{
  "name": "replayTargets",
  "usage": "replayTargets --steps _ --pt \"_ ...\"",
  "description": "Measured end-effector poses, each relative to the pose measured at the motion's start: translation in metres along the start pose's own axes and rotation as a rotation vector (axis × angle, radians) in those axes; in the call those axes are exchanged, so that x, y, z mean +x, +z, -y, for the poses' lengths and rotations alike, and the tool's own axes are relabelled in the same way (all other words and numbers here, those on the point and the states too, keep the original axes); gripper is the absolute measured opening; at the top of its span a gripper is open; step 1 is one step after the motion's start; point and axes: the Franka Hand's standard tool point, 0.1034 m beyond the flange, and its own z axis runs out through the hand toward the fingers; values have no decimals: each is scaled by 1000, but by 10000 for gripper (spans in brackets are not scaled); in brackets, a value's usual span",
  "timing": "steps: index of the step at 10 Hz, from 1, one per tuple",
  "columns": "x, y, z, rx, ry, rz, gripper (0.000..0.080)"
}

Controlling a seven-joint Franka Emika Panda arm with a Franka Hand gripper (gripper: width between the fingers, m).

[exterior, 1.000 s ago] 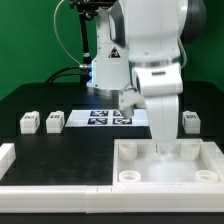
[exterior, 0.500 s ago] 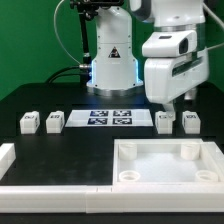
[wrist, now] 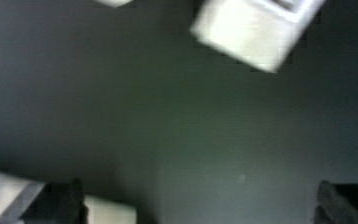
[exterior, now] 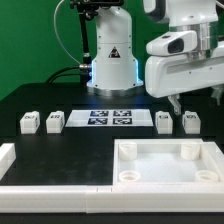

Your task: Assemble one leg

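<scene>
A small white leg needs to be assembled onto the white tray-like piece [exterior: 130,150], so my gripper will grab the leg by its marker-covered body [exterior: 192,124] next.
Four small white legs with black-and-white markers stand in a row on the black table: two on the exterior view's left [exterior: 29,122] [exterior: 55,121] and two on its right [exterior: 165,122] [exterior: 190,122]. The large white tray-like piece [exterior: 130,150] with corner sockets lies in front of the right pair. My gripper [exterior: 177,104] hangs raised above the right pair, touching nothing. In the blurred wrist view the gripper [wrist: 204,200] is open and empty, with only dark table between the fingers [wrist: 59,200]. A blurred white block [wrist: 250,30] shows beyond them.
The marker board [exterior: 110,117] lies flat between the two pairs of legs, in front of the robot base [exterior: 112,65]. A white L-shaped rail [exterior: 40,185] runs along the front and left edge of the table. A blurred white shape [wrist: 119,210] lies beside one finger.
The arm has risen from the tray-like piece and swung toward the exterior view's right. The inner leg of the right pair, hidden before, now shows. No part has moved.
</scene>
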Motion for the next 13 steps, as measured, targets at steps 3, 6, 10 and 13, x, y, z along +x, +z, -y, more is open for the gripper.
replayTargets --steps 3,6,10,13 --pt "-13 2 16 -8 123 40 649" --pt "-20 3 10 -28 99 252 649" --pt "-44 22 -2 -64 178 742 649" --pt "-39 42 7 -75 215 958 649"
